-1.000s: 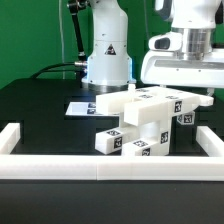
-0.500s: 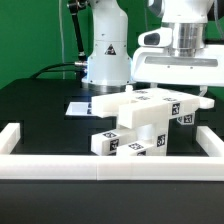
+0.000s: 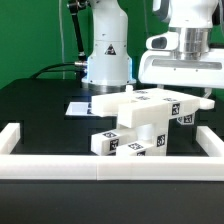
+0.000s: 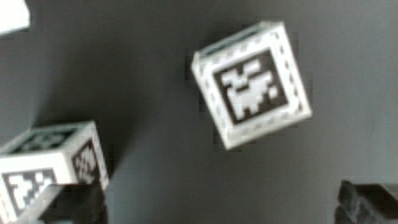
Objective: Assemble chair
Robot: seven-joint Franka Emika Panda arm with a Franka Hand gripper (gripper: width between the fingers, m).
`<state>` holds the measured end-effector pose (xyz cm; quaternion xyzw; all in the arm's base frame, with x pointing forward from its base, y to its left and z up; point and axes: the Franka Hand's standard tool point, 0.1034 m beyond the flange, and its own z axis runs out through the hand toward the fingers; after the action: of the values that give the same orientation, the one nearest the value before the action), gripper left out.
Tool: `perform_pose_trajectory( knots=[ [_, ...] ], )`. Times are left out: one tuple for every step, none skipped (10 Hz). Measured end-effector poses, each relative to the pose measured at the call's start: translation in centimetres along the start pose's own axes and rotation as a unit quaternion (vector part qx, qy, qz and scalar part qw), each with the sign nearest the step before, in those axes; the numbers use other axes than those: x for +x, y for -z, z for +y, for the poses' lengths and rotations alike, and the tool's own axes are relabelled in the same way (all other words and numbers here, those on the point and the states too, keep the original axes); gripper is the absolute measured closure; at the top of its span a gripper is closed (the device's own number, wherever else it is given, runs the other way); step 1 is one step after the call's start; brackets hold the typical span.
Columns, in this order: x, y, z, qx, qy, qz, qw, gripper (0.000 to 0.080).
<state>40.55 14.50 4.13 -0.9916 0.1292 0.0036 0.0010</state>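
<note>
Bare tabletop shows between my gripper's fingers and the tagged block point(image 4: 253, 85). I should lower my gripper about 3 cm and move it about 3 cm across toward the block before I close on it.
The chair point(image 3: 140, 120) is a stack of white blocky parts with black-and-white tags, standing mid-table in the exterior view. Its flat top slab point(image 3: 150, 100) reaches toward the exterior view's right, and small tagged blocks point(image 3: 112, 143) sit at its foot. My gripper point(image 3: 186, 92) hangs behind the slab's right end, apart from it. In the wrist view a tagged white part point(image 4: 253, 85) and a tagged cube point(image 4: 54, 160) lie below my gripper point(image 4: 217, 205). Its dark fingertips point(image 4: 370, 200) stand wide apart, open, with only dark table between them.
A plain white border rail point(image 3: 110, 167) runs along the front and up both sides. The marker board point(image 3: 80, 107) lies flat behind the chair at the exterior view's left. The arm's white base point(image 3: 107, 55) stands at the back on the black table.
The hand swung a little toward the exterior view's left half a second ago and has come back to about where it was. The jaws stayed open. The stacked chair parts have moved a little toward the exterior view's left and front.
</note>
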Motion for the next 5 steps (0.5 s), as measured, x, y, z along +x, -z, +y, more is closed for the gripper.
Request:
perform_pose_trajectory(
  knots=[
    [-0.5, -0.1, -0.1, -0.002, 0.004, -0.002, 1.0, 0.015],
    [-1.2, -0.3, -0.5, -0.003, 0.012, -0.005, 1.0, 0.015],
    [-1.7, -0.5, -0.9, -0.004, 0.019, -0.007, 1.0, 0.015],
    [-1.6, -0.5, -0.8, -0.004, 0.018, -0.006, 1.0, 0.015],
    [-1.6, -0.5, -0.7, -0.005, 0.018, -0.007, 1.0, 0.015]
  ],
)
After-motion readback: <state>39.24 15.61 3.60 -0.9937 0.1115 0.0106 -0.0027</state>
